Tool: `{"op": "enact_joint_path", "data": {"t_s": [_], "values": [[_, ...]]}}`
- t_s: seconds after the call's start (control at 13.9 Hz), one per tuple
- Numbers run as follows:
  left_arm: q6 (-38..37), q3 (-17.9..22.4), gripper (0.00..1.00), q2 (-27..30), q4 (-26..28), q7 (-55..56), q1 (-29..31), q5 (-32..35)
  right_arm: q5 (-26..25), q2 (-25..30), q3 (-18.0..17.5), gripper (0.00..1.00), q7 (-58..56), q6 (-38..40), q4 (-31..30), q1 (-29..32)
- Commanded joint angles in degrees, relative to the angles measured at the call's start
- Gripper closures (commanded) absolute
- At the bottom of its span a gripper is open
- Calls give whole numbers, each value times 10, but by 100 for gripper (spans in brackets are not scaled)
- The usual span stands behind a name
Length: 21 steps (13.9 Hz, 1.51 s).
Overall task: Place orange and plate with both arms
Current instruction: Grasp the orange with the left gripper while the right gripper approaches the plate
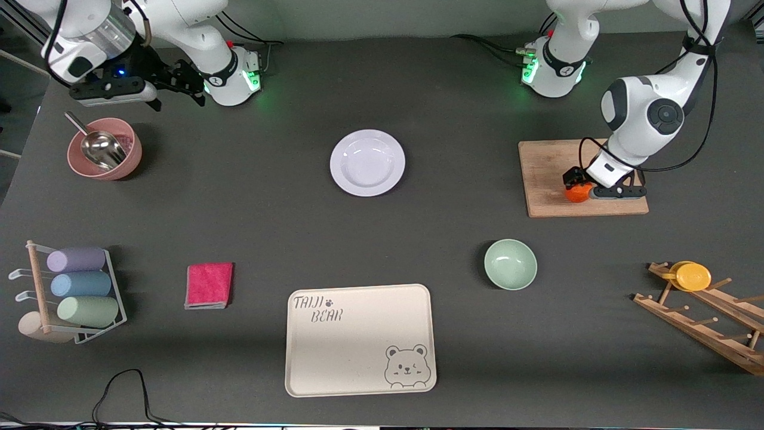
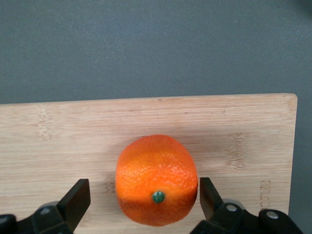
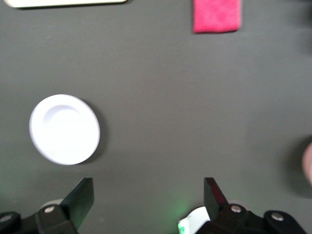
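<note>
The robot should close its left gripper on the orange now, because the gripper's fingers reach beside the orange's middle [image 1: 578,193], over the cutting board [image 1: 549,167].
The orange [image 1: 578,192] sits on a wooden cutting board [image 1: 549,167] at the left arm's end of the table. My left gripper [image 1: 580,186] is down at the board, open, with one finger on each side of the orange [image 2: 156,180]. One finger is close against its skin and the other stands a little apart from it. The white plate [image 1: 367,162] lies alone in the middle of the table, also seen in the right wrist view [image 3: 64,129]. My right gripper [image 1: 190,88] is open and empty, held high near its base, over bare table [image 3: 146,195].
A mint-green bowl [image 1: 510,264] and a cream bear tray [image 1: 360,340] lie nearer the front camera. A pink cloth [image 1: 209,285], a cup rack [image 1: 71,292] and a pink bowl with a scoop [image 1: 104,149] are at the right arm's end. A wooden rack [image 1: 698,310] holds a yellow cup.
</note>
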<state>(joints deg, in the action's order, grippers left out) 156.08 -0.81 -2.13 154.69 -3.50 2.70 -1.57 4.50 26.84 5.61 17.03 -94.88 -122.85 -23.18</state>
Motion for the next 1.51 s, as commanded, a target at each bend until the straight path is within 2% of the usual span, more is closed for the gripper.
{"op": "enact_joint_path", "data": {"t_s": [0.0,0.07,0.14,0.22,0.29,0.36,0.5,0.57,0.86,1.08,1.22,1.44], "values": [[13,2,2,-5,6,24,-15,-8,53,-1,7,0,7,-34,-26,-8],[13,1,20,-5,5,31,-16,-8,66,-2,7,0,2,-46,-35,-9],[13,-4,50,-5,5,32,-16,-8,80,-7,7,0,-20,-54,-41,-9],[12,-5,74,-5,4,32,-16,-8,96,-12,8,0,-46,-64,-47,-8],[9,-6,89,-4,3,31,-16,-8,110,-16,15,0,-66,-72,-54,-8],[7,-6,97,-3,2,31,-16,-8,129,-20,23,0,-88,-81,-63,-8],[-2,-7,99,4,-5,31,-18,-8,190,-21,37,0,-140,-114,-100,-8],[-33,-7,99,12,-19,36,-26,-8,224,-21,48,0,-164,-129,-122,-8],[-213,-7,99,64,-113,104,-70,-8,336,-44,57,0,-275,-188,-193,-7],[-389,-7,99,82,-241,223,-145,-10,435,-84,91,0,-393,-195,-228,-8],[-485,-7,99,80,-328,310,-203,-26,501,-133,113,0,-491,-195,-242,-8],[-549,-7,99,78,-414,435,-284,-62,612,-214,121,0,-626,-195,-257,-8]]}}
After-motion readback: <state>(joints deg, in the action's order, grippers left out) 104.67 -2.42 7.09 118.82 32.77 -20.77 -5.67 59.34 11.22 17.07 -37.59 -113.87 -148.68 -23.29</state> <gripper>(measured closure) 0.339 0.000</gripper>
